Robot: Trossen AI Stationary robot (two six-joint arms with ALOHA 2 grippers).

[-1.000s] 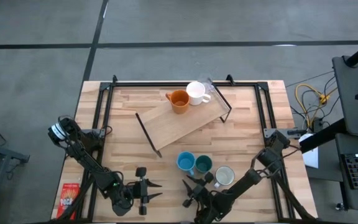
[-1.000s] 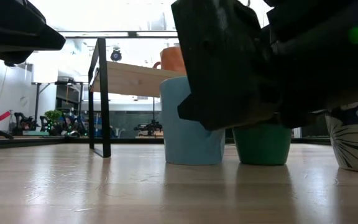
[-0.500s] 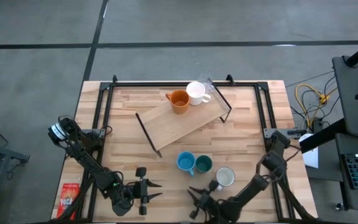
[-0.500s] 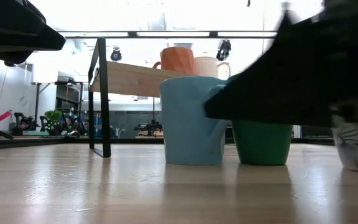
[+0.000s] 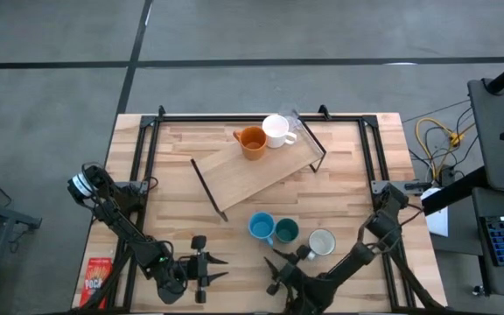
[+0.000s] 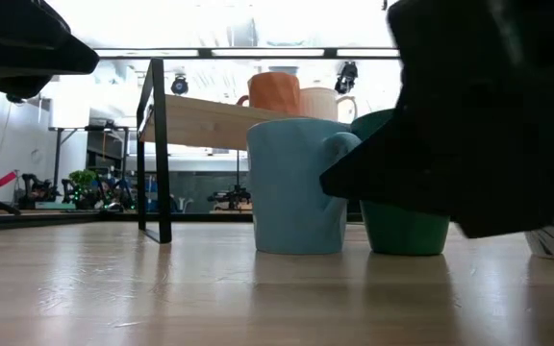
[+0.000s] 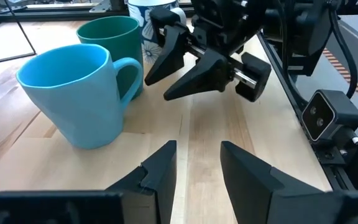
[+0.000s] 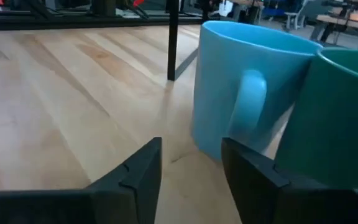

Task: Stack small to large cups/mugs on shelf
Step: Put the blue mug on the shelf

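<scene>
The right gripper grabs the light blue mug by its handle (image 5: 269, 239) next, to stack the mugs on the shelf (image 5: 256, 171).
The light-wood shelf (image 5: 256, 171) stands mid-table on its black wire legs, with the orange mug (image 5: 252, 141) and the white mug (image 5: 276, 131) on its far end. The light blue mug (image 5: 262, 228), the dark teal mug (image 5: 286, 231) and the pale grey-white mug (image 5: 321, 242) stand on the tabletop, near of the shelf. My right gripper (image 5: 269, 271) is open and empty, low over the table just near of the blue mug (image 8: 247, 93) and teal mug (image 8: 334, 118). My left gripper (image 5: 221, 268) is open and empty at the near edge, facing the right gripper (image 7: 156, 88).
A red snack packet (image 5: 99, 276) lies at the near left corner. Black frame rails (image 5: 147, 157) run along the table's left, far and right edges. My right arm's wrist (image 5: 303, 255) lies close beside the pale mug. Bare wood (image 5: 173, 219) lies left of the mugs.
My right gripper drew back toward the near edge, then came forward again toward the blue and teal mugs, staying open. The pale grey-white mug has slid a little toward the table's far right. My left arm has kept still.
</scene>
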